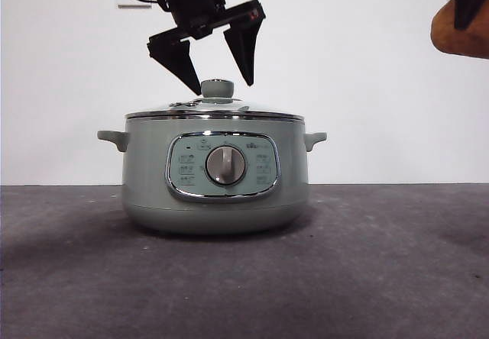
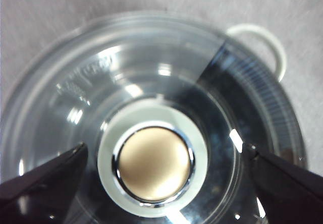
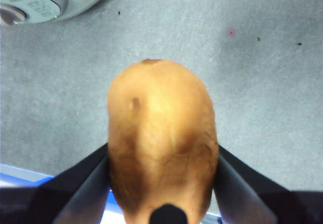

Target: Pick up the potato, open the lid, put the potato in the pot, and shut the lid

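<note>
My left gripper's open fingers are far narrower than the lid's round glass (image 1: pixel 256 108), so that gripper should next grab the lid's narrow pale green knob (image 1: pixel 218 88).
The sage-green pot (image 1: pixel 215 179) stands mid-table with the glass lid (image 1: pixel 214 111) resting on it. My left gripper (image 1: pixel 218 79) hangs open just above the lid's pale green knob (image 1: pixel 217 88), one jaw on each side of it and neither touching. From the left wrist view the knob (image 2: pixel 153 164) sits centred between the jaws over the lid's glass (image 2: pixel 101 82). My right gripper (image 1: pixel 467 3) is shut on the orange-brown potato (image 1: pixel 457 32), held high at the right edge. In the right wrist view the potato (image 3: pixel 161 138) fills the gap between the jaws.
The pot's control panel and dial (image 1: pixel 226 165) face the front camera. A pot side handle (image 2: pixel 262 45) shows beyond the lid. Grey tabletop (image 1: pixel 382 278) surrounds the pot, and a corner of the pot (image 3: pixel 45 2) shows above and left of the held potato in the right wrist view.
</note>
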You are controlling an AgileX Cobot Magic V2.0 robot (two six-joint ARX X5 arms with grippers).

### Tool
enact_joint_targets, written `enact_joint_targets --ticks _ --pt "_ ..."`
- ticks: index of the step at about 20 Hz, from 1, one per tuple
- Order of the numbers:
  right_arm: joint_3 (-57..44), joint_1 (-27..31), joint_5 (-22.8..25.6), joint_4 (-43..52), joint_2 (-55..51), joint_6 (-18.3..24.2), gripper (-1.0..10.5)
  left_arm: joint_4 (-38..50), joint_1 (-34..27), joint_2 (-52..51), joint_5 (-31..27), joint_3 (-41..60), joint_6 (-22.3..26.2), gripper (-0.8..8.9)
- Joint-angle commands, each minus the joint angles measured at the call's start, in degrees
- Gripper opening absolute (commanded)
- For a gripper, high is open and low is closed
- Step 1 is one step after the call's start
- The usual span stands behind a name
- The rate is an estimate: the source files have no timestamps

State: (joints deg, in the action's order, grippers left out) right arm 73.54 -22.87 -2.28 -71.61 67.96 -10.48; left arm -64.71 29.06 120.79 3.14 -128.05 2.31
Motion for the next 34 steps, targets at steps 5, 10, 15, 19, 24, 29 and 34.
enact_joint_targets --ticks 5,10,15,19,24,29,34 --pt "0.11 -0.07 0.17 0.2 0.02 0.02 0.0 -0.24 0.9 1.14 -3.37 -0.04 -1.01 4.34" --pt "0.11 -0.07 0.17 -0.13 0.02 0.02 0.0 0.26 1.2 1.14 -3.43 -0.04 -0.96 2.42" --pt "0.11 -0.07 0.17 -0.28 0.02 0.02 0.0 0.46 1.14 1.14 -4.74 -0.04 -0.11 -0.09" --pt "0.11 -0.07 0.17 -0.15 0.02 0.0 0.0 1.18 0.85 0.79 -6.25 -0.09 0.98 -0.09" --pt "0.11 -0.04 2.38 0.33 0.11 -3.34 0.0 1.62 0.07 -1.86 -6.14 -2.49 0.96 -0.09" --pt "2.75 -0.07 -3.54 2.43 2.21 -5.25 0.0 -0.81 -0.22 -3.69 -6.16 -9.16 0.98 -0.09" --pt "14.08 -1.09 -9.75 2.49 12.66 -5.75 0.0 -3.61 -2.91 -3.72 -6.21 -13.92 1.84 -0.09"
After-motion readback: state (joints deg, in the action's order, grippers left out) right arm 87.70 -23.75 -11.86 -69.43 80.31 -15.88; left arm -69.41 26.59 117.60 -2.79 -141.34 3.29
